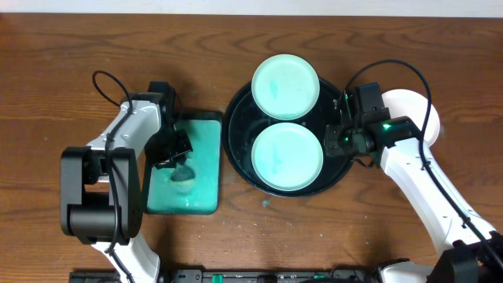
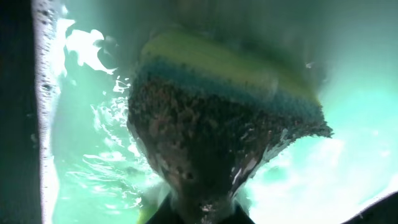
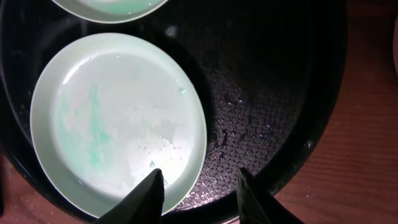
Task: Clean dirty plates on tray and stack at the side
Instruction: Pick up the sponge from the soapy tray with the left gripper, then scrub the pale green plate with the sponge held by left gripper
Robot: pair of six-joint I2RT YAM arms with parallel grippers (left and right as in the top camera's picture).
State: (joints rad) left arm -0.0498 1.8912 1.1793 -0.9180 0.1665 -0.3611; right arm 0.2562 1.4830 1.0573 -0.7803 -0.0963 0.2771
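Observation:
I should grab the front plate with my right gripper by the plate's rim on the side away from the sponge (image 2: 224, 124). That leaves the plate's smeared side open, so I can clean and stack the plate.
Two pale mint plates lie on the round black tray (image 1: 236, 137): one at the back (image 1: 284, 86), one at the front (image 1: 287, 156) with teal smears, also in the right wrist view (image 3: 118, 121). A third white plate (image 1: 416, 110) lies on the table to the right, partly hidden by my right arm. My right gripper (image 3: 199, 180) is open over the tray's right side, straddling the front plate's rim. My left gripper (image 1: 174, 153) is shut on a sponge (image 2: 224, 124) with a dark scouring face and a yellow back, over the teal rectangular tray (image 1: 200, 185).
The teal rectangular tray holds foamy green liquid (image 2: 99, 118). The wooden table (image 1: 47, 94) surrounds both trays. Cables loop over both arms.

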